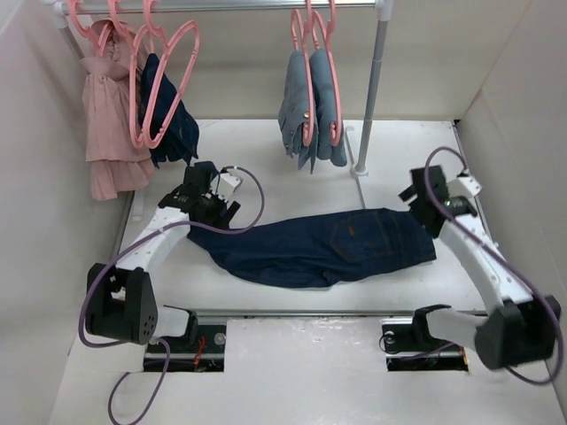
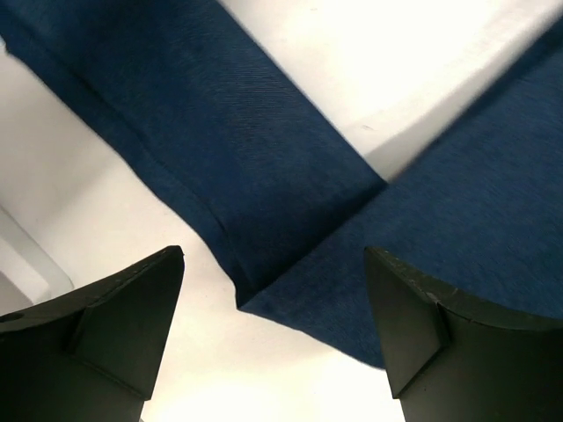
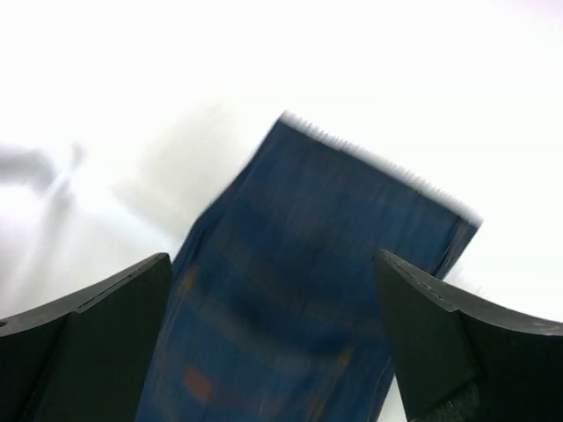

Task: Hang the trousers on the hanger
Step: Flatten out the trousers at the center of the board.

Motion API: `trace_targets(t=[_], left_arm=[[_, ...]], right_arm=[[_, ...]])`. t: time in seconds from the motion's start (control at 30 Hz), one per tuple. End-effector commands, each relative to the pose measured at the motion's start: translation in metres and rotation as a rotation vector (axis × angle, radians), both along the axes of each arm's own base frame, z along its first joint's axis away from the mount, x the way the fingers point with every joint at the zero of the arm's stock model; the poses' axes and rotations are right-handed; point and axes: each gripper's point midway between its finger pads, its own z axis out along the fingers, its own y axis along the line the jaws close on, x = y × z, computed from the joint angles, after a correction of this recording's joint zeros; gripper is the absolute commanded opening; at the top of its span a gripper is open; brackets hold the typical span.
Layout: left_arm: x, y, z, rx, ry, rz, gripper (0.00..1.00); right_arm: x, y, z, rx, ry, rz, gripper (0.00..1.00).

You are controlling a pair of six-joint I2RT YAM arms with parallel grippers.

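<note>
The dark navy trousers [image 1: 328, 248] need to be stretched straight from the legs for the hanger. My right gripper should grab them by the waist end [image 1: 422, 236] next.
The dark navy trousers [image 1: 328, 248] lie flat across the middle of the table, waist to the right. Several pink hangers [image 1: 166, 80] hang on the rail at the back. My left gripper [image 1: 221, 205] is open and empty above the trousers' left end; in the left wrist view it [image 2: 274, 252] hovers over two overlapping navy leg pieces [image 2: 246, 158]. My right gripper [image 1: 418, 197] is open and empty above the waist end. The right wrist view is blurred; there the gripper [image 3: 273, 256] frames the trousers [image 3: 308, 290] and a small tan patch [image 3: 195, 384].
Light blue jeans [image 1: 312, 111] hang on pink hangers at the back centre. A pink garment [image 1: 111, 124] and a small dark navy garment [image 1: 175, 128] hang at the back left. A rail post [image 1: 368, 106] stands behind the trousers. White walls enclose the table.
</note>
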Motion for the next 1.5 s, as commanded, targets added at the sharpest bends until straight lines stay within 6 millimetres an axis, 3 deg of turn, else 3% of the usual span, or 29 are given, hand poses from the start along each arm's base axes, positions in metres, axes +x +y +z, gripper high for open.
trace_targets(t=[0.0,0.03,0.07,0.17,0.2,0.3,0.37,0.43,0.53,0.57,0.67,0.7,0.8,0.83,0.87,0.93,0.97,1.0,1.07,1.17,1.23,1.33,1.47], left_arm=[[0.011,0.010,-0.005,0.023,-0.032,0.114,0.80],[0.008,0.013,-0.011,0.034,-0.016,0.131,0.80],[0.008,0.015,-0.018,0.044,-0.006,0.146,0.80],[0.014,0.023,-0.023,0.052,-0.013,0.217,0.80],[0.016,0.029,-0.028,0.048,-0.002,0.247,0.80],[0.017,0.035,-0.028,0.022,0.045,0.293,0.80],[0.002,0.036,-0.033,0.005,0.117,0.283,0.80],[-0.006,0.046,-0.022,0.002,0.100,0.288,0.80],[-0.023,0.048,-0.015,0.018,0.103,0.199,0.80],[-0.033,0.042,-0.015,0.005,0.137,0.146,0.80],[-0.047,0.037,-0.015,0.020,0.165,0.012,0.80],[-0.052,0.035,-0.019,0.017,0.188,-0.024,0.80],[-0.056,0.039,-0.016,0.072,0.166,-0.124,0.80],[-0.055,0.040,-0.016,0.088,0.151,-0.153,0.80],[-0.053,0.039,-0.009,0.098,0.116,-0.191,0.80],[-0.050,0.038,-0.004,0.142,0.068,-0.320,0.80],[-0.048,0.038,-0.006,0.165,0.047,-0.355,0.81],[-0.047,0.037,-0.006,0.176,0.029,-0.397,0.81],[-0.040,0.038,-0.012,0.233,-0.009,-0.481,0.85],[-0.030,0.034,-0.027,0.260,-0.030,-0.549,0.87],[-0.022,0.019,-0.036,0.244,-0.032,-0.608,0.88],[-0.011,-0.003,-0.035,0.195,-0.055,-0.667,0.90],[-0.014,-0.035,-0.047,0.165,-0.051,-0.796,0.92]], right_arm=[[0.041,-0.031,-0.016,0.020,0.102,0.145,1.00],[0.050,-0.039,-0.016,0.009,0.111,0.150,1.00],[0.058,-0.044,-0.034,-0.007,0.175,0.180,1.00],[0.077,-0.046,-0.047,-0.007,0.231,0.215,1.00],[0.081,-0.045,-0.065,0.003,0.285,0.229,1.00],[0.089,-0.038,-0.087,0.041,0.331,0.254,1.00],[0.088,-0.036,-0.091,0.066,0.338,0.261,1.00],[0.087,-0.032,-0.098,0.087,0.344,0.276,0.99],[0.078,-0.026,-0.103,0.112,0.351,0.304,0.76],[0.074,-0.026,-0.108,0.114,0.360,0.303,0.49],[0.074,-0.024,-0.109,0.113,0.365,0.329,0.00],[0.074,-0.024,-0.105,0.106,0.359,0.337,0.00],[0.094,-0.032,-0.062,0.021,0.253,0.373,0.00],[0.103,-0.033,-0.038,-0.012,0.186,0.391,0.00],[0.111,-0.034,0.004,-0.064,0.053,0.407,0.00],[0.117,-0.033,0.063,-0.165,-0.124,0.477,0.00],[0.113,-0.031,0.081,-0.196,-0.196,0.500,0.00],[0.106,-0.028,0.140,-0.293,-0.389,0.533,0.00],[0.092,-0.008,0.174,-0.343,-0.541,0.647,0.00],[0.071,0.015,0.198,-0.393,-0.643,0.795,0.00],[0.064,0.023,0.188,-0.391,-0.640,0.848,0.00],[0.056,0.033,0.176,-0.363,-0.640,0.907,0.00],[0.046,0.037,0.182,-0.370,-0.670,0.924,0.00]])
